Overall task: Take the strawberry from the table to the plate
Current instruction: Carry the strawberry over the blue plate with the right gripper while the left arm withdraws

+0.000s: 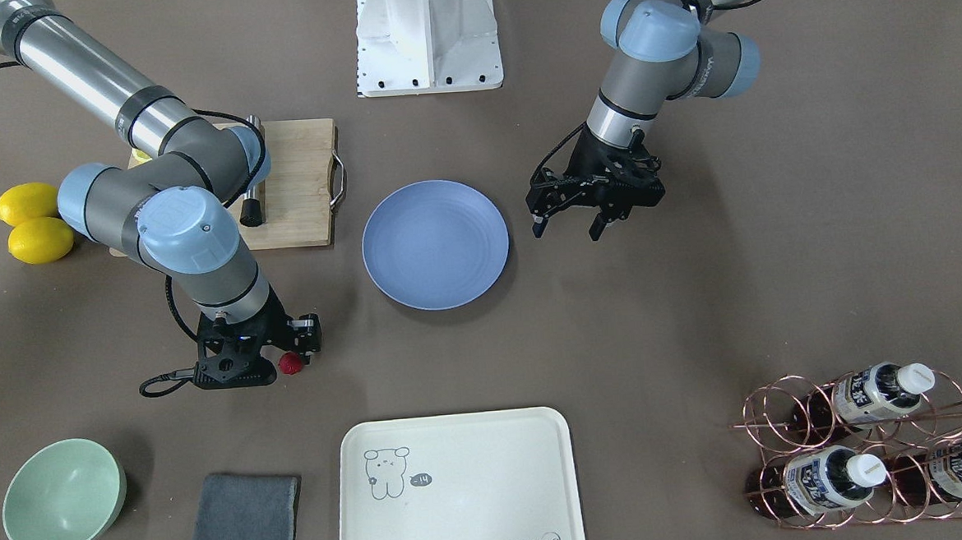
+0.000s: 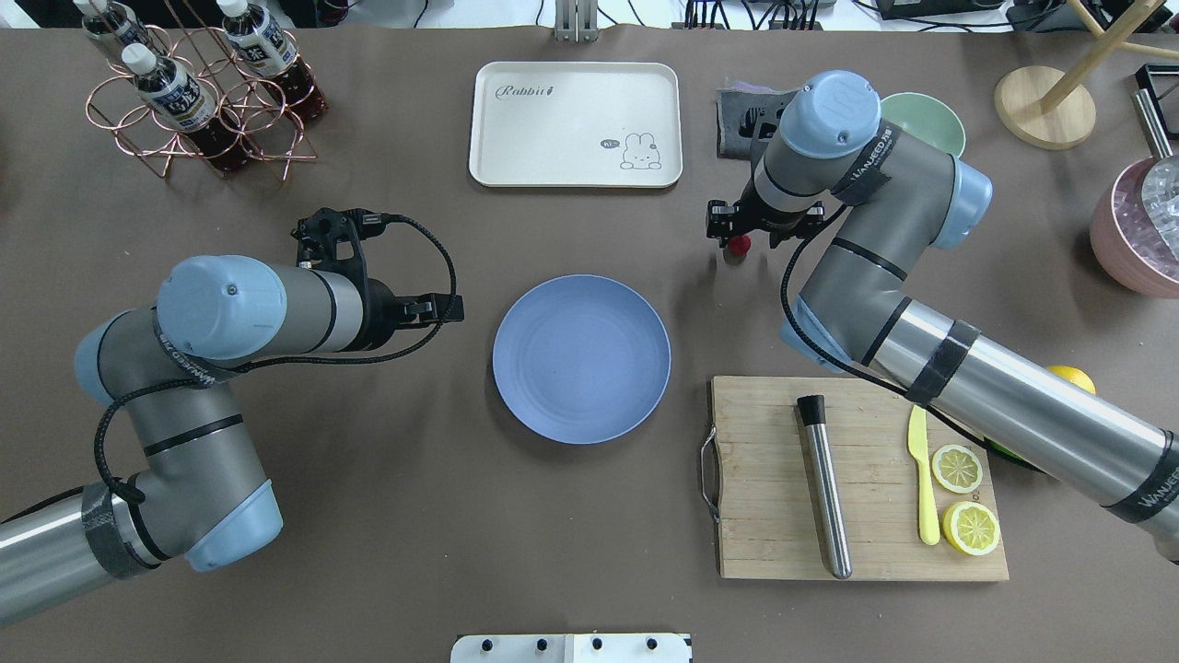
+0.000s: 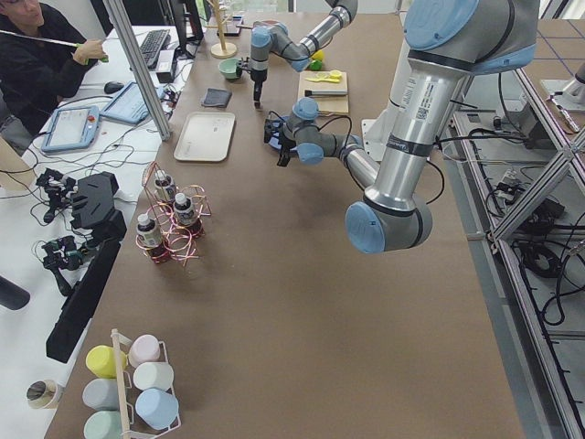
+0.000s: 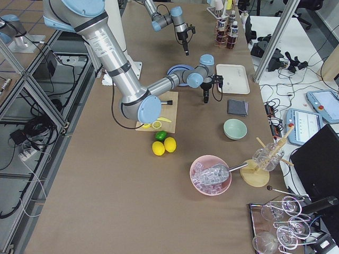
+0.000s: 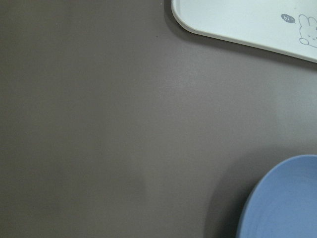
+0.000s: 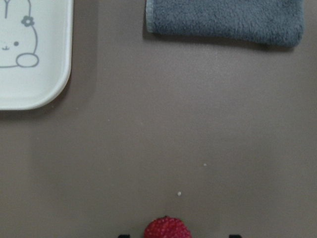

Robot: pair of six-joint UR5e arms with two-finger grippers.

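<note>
My right gripper grabs the strawberry by its plump round body (image 1: 291,364) next, to get it onto the plate (image 1: 435,244).
The strawberry (image 1: 291,362), small and dark red, lies on the brown table (image 1: 697,308) to the right of the blue plate (image 2: 581,358) in the overhead view. My right gripper (image 1: 292,358) is down over it and open. In the right wrist view the strawberry (image 6: 167,229) sits between the two dark fingertips without touching either. From overhead, the strawberry (image 2: 739,244) shows just under the right wrist. My left gripper (image 1: 568,226) hovers open and empty on the plate's other side. The plate (image 1: 435,244) holds nothing.
A cream tray (image 2: 576,124) and a grey cloth (image 6: 225,20) lie beyond the strawberry, with a mint bowl (image 1: 63,496) nearby. A cutting board (image 2: 857,479) carries a muddler, a knife and lemon slices. Two lemons (image 1: 34,227) and a bottle rack (image 1: 869,447) sit on opposite sides of the plate.
</note>
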